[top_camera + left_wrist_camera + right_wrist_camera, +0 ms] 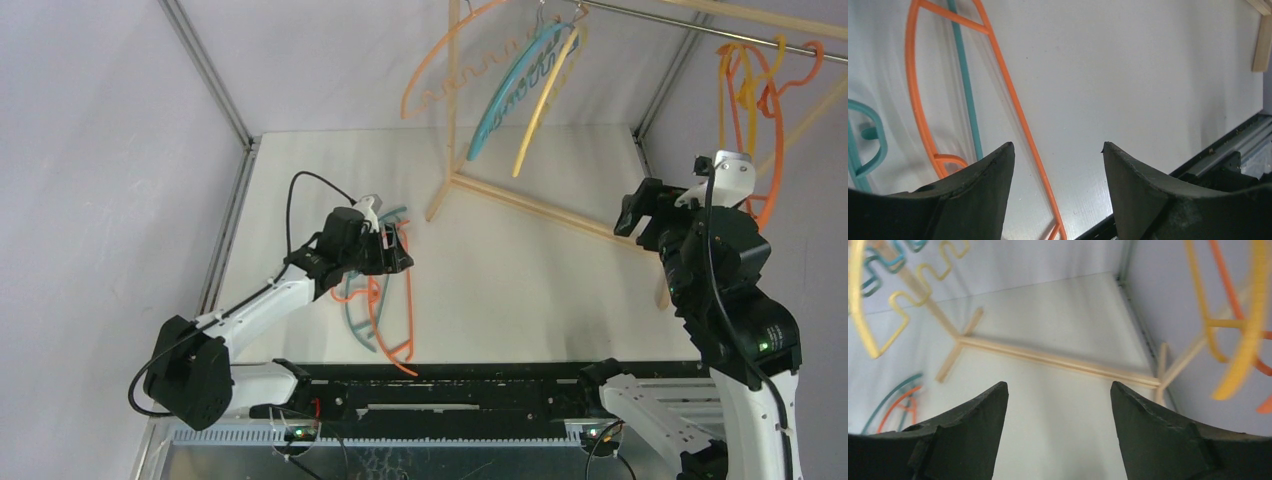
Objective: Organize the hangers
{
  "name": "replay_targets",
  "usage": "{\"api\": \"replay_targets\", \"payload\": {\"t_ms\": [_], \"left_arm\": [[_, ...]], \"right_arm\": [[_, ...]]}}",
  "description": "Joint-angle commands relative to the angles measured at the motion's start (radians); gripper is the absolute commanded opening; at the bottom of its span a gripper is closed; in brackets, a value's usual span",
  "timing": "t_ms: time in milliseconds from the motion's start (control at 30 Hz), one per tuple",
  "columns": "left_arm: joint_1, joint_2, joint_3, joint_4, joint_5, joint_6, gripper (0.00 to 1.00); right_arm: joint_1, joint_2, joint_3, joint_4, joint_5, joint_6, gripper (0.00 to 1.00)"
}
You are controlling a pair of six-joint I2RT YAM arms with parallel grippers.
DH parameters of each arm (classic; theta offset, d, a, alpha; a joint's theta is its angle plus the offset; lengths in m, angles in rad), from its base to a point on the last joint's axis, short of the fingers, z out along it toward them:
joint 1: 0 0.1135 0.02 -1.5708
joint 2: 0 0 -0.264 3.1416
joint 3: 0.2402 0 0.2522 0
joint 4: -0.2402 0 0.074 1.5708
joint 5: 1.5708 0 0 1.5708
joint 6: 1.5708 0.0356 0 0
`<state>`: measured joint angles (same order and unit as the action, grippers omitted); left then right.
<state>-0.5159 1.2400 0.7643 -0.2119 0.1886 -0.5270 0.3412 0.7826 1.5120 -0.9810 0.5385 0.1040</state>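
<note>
My left gripper grabs the orange hanger's curved bar beside its small loop next, leaving an end free to hand over to my right gripper.
An orange hanger and a teal hanger lie on the white table at the left. My left gripper hovers open just above them; in the left wrist view the orange hanger's bar runs between the jaws, with the teal bar beside it. Peach, teal and yellow hangers hang from the metal rail. Orange and yellow hangers hang at the right end. My right gripper is open and empty, raised near them.
The pale wooden rack base lies across the back of the table, its feet showing in the right wrist view. Grey walls close in the left and right sides. A black rail runs along the near edge.
</note>
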Motion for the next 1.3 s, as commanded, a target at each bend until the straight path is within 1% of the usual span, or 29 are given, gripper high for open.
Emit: {"api": "replay_targets", "payload": {"t_ms": [0,100,167,200,233,333,367,467,567,700,967,1100,1167,1267], "left_arm": [[0.005,-0.026,-0.014,-0.016,-0.08,-0.059,0.69],[0.005,-0.072,-0.049,-0.029,-0.124,-0.111,0.69],[0.005,-0.104,-0.078,-0.034,-0.144,-0.139,0.68],[0.005,-0.122,-0.092,-0.039,-0.152,-0.168,0.68],[0.005,-0.14,-0.104,-0.049,-0.162,-0.183,0.68],[0.005,-0.197,-0.137,-0.098,-0.204,-0.214,0.67],[0.005,-0.215,-0.15,-0.11,-0.219,-0.223,0.67],[0.005,-0.257,-0.189,-0.13,-0.246,-0.248,0.67],[0.005,-0.26,-0.23,-0.127,-0.259,-0.286,0.66],[0.005,-0.219,-0.282,-0.065,-0.244,-0.333,0.64],[0.005,-0.15,-0.288,-0.029,-0.28,-0.359,0.6],[0.005,-0.107,-0.294,0.023,-0.258,-0.354,0.42],[0.005,-0.075,-0.302,0.05,-0.248,-0.351,0.38],[0.005,-0.035,-0.327,0.104,-0.239,-0.356,0.35]], "right_arm": [[0.017,0.001,0.009,-0.008,-0.214,0.053,0.8],[0.018,0.0,-0.014,-0.001,-0.296,0.066,0.75],[0.017,-0.003,-0.04,0.026,-0.316,0.066,0.7],[0.014,0.001,-0.05,0.041,-0.319,0.066,0.67],[0.011,0.008,-0.056,0.054,-0.328,0.065,0.61],[-0.017,0.041,-0.056,0.091,-0.422,0.07,0.46],[-0.035,0.054,-0.056,0.101,-0.456,0.078,0.45],[-0.09,0.076,-0.068,0.122,-0.559,0.105,0.45],[-0.137,0.069,-0.099,0.151,-0.611,0.112,0.46],[-0.139,0.071,-0.104,0.15,-0.598,0.093,0.47],[-0.136,0.06,-0.132,0.135,-0.575,0.08,0.48],[-0.138,0.056,-0.138,0.133,-0.564,0.083,0.49],[-0.141,0.056,-0.137,0.131,-0.565,0.086,0.49],[-0.143,0.059,-0.134,0.125,-0.568,0.086,0.48]]}}
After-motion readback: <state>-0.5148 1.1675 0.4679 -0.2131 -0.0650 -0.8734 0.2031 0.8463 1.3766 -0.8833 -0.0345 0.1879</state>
